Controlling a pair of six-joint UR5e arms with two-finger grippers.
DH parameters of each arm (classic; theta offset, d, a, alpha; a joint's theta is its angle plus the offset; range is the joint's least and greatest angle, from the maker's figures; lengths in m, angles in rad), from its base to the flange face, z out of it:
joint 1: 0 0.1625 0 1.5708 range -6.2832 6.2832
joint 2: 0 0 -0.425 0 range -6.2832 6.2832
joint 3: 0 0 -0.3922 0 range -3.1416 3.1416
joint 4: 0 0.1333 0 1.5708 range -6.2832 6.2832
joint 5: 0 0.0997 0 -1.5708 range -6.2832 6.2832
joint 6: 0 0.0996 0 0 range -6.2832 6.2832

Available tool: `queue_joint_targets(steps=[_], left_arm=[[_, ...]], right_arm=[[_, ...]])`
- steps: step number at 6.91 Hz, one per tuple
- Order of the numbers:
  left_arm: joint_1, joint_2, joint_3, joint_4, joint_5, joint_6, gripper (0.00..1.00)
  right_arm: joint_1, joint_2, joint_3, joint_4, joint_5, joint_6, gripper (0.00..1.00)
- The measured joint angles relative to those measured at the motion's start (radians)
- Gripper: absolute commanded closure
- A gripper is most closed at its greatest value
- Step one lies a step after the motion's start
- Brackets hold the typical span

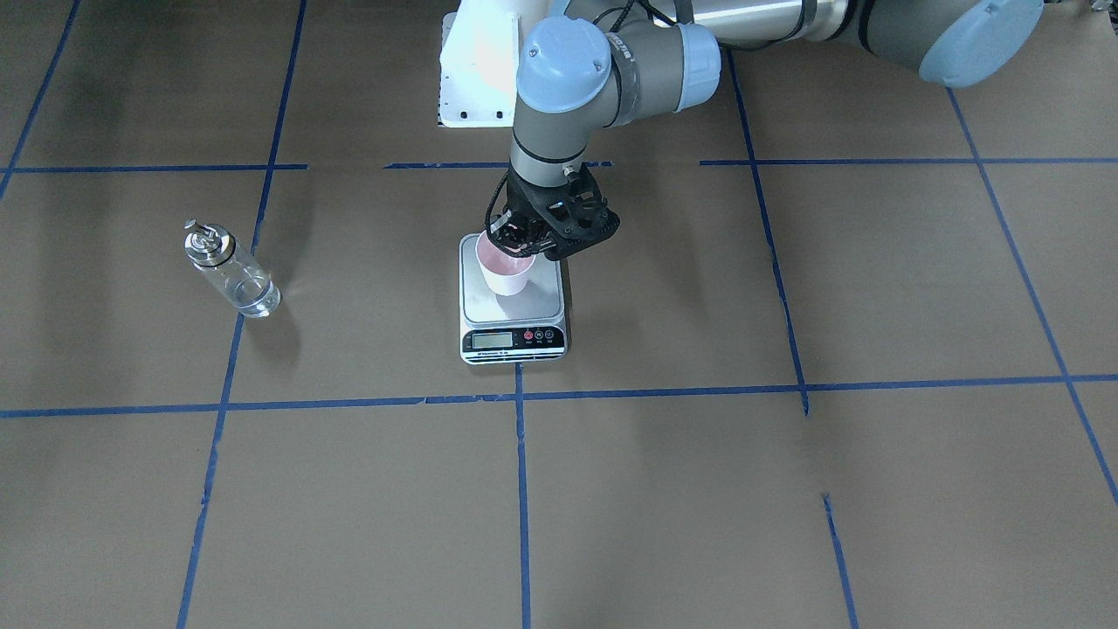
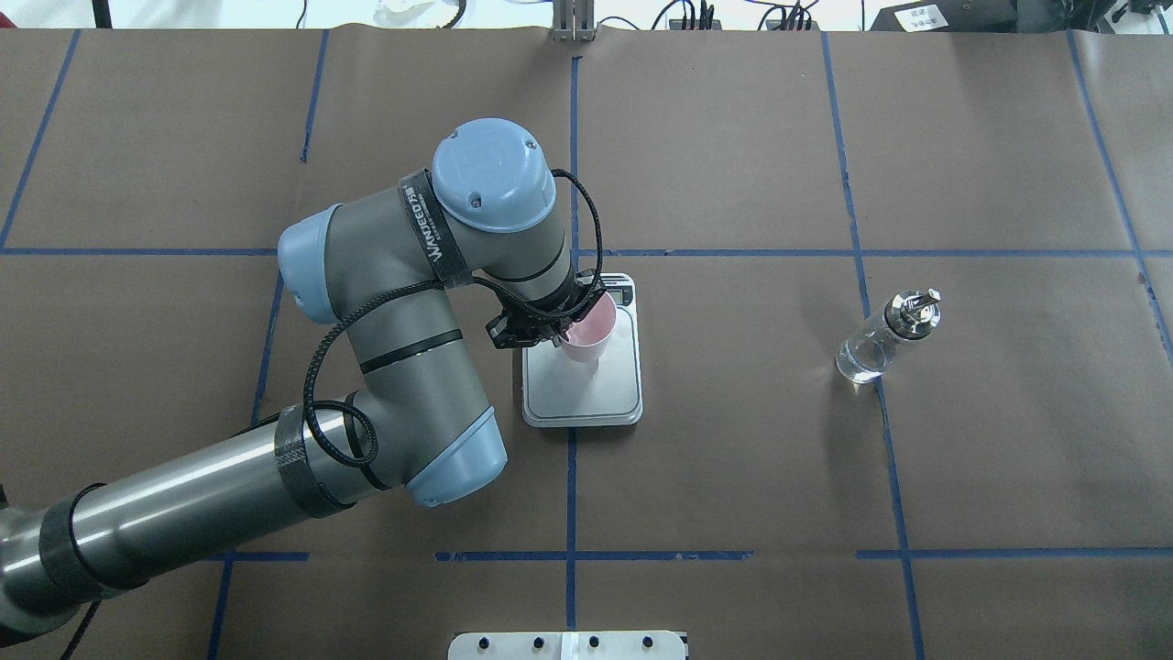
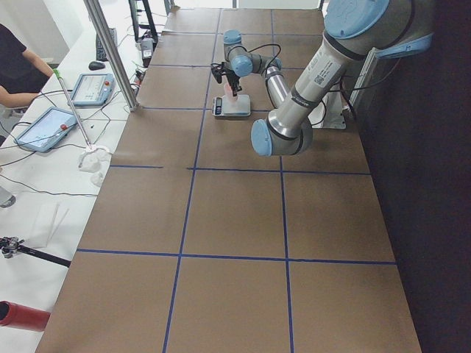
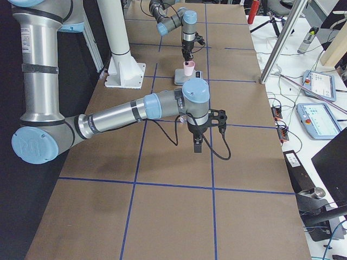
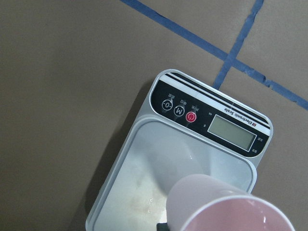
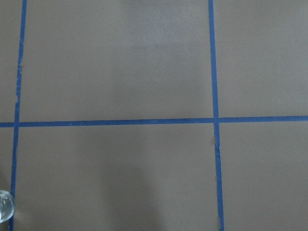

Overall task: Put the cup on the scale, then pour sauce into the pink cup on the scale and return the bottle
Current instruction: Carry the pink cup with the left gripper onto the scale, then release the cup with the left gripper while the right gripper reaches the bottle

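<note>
My left gripper should release now: the pink cup's base [image 1: 506, 288] is upright inside the steel platform's edges, so the cup would stand.
The pale-pink cup [image 1: 505, 273] is upright over the scale's steel platform [image 1: 533, 301], held by its rim in my left gripper [image 1: 517, 238], which is shut on it. I cannot tell whether the cup's base touches the platform. The left wrist view shows the cup [image 5: 226, 207] above the scale [image 5: 211, 120], whose display is blank. The clear glass bottle [image 1: 231, 279] with a silver spout cap stands alone on the table, far from the scale, and also shows in the overhead view [image 2: 884, 339]. My right gripper [image 4: 196, 145] hangs above bare table; I cannot tell its state.
Brown paper with blue tape lines [image 1: 520, 397] covers the table. A white mount plate [image 1: 476, 70] stands behind the scale. A glass edge [image 6: 4, 206] shows at the right wrist view's corner. A side bench with tablets [image 3: 44, 129] and a metal pole [image 3: 110, 51] are beyond the table.
</note>
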Motion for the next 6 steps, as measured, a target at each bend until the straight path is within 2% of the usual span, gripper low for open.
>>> queue_joint_targets(steps=[1, 2, 3, 6], left_arm=[[0.000, 0.011, 0.002, -0.014, 0.000, 0.002, 1.00], [0.000, 0.020, 0.003, -0.027, 0.000, 0.002, 0.23], [0.000, 0.024, 0.004, -0.034, 0.000, 0.002, 0.00], [-0.004, 0.032, -0.025, -0.030, 0.002, 0.005, 0.00]], right_arm=[[0.000, 0.000, 0.037, -0.033, 0.002, 0.006, 0.00], [0.000, 0.000, 0.072, -0.061, 0.004, 0.011, 0.00], [-0.002, 0.001, 0.103, -0.076, 0.006, 0.016, 0.00], [-0.054, 0.008, 0.198, -0.084, 0.020, 0.134, 0.00]])
